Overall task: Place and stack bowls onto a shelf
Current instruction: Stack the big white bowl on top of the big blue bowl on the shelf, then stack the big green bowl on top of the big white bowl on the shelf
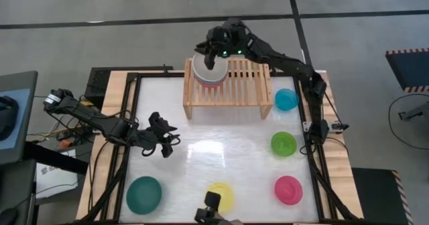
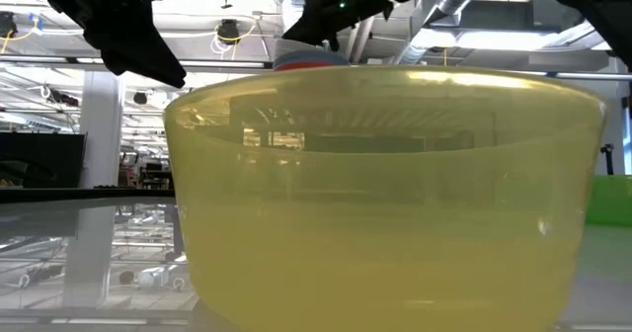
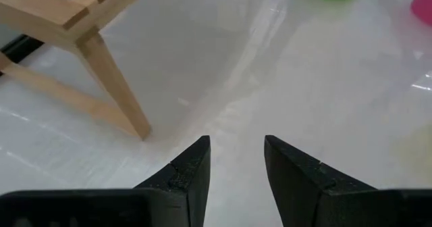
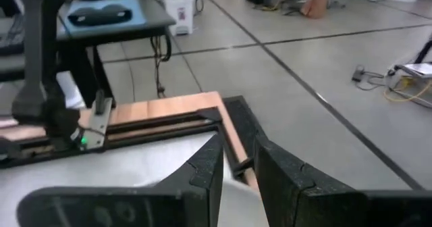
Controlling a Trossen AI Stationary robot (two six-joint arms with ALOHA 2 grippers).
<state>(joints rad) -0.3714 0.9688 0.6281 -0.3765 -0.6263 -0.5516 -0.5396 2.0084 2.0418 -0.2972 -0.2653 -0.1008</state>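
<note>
My left gripper takes hold of the teal bowl by its rim point(image 1: 143, 178) next, to add the bowl to the shelf stack point(image 1: 209, 73).
A white bowl point(image 1: 209, 71) tops a stack on the left end of the wooden shelf point(image 1: 242, 86), and a red rim point(image 1: 201, 84) shows beneath it. My right gripper point(image 1: 209, 56) point(image 4: 237, 144) is over the stack's far rim, open and not gripping the white bowl. My left gripper point(image 1: 166, 143) point(image 3: 236, 142) hovers open over the bare table, left of centre and near the shelf's left leg point(image 3: 115, 85). Resting on their bases on the table are cyan point(image 1: 286, 99), lime green point(image 1: 283, 143), pink point(image 1: 288, 189), yellow point(image 1: 220, 196) and teal point(image 1: 144, 193) bowls. My right gripper comes from the right, slanting only slightly down, at the white bowl's far rim point(image 4: 231, 186). A sliver of the white bowl's rim shows between the two fingers, which stand close together. The bowl sits upright on the stack on the shelf. The gripper hides part of the bowl in the high view.
The yellow bowl point(image 2: 385, 194) fills the low view just in front of that camera, with the lime green bowl point(image 2: 614, 199) at the picture's edge. The middle and right slats of the shelf point(image 1: 251, 74) are bare. A black frame point(image 1: 134, 84) borders the table.
</note>
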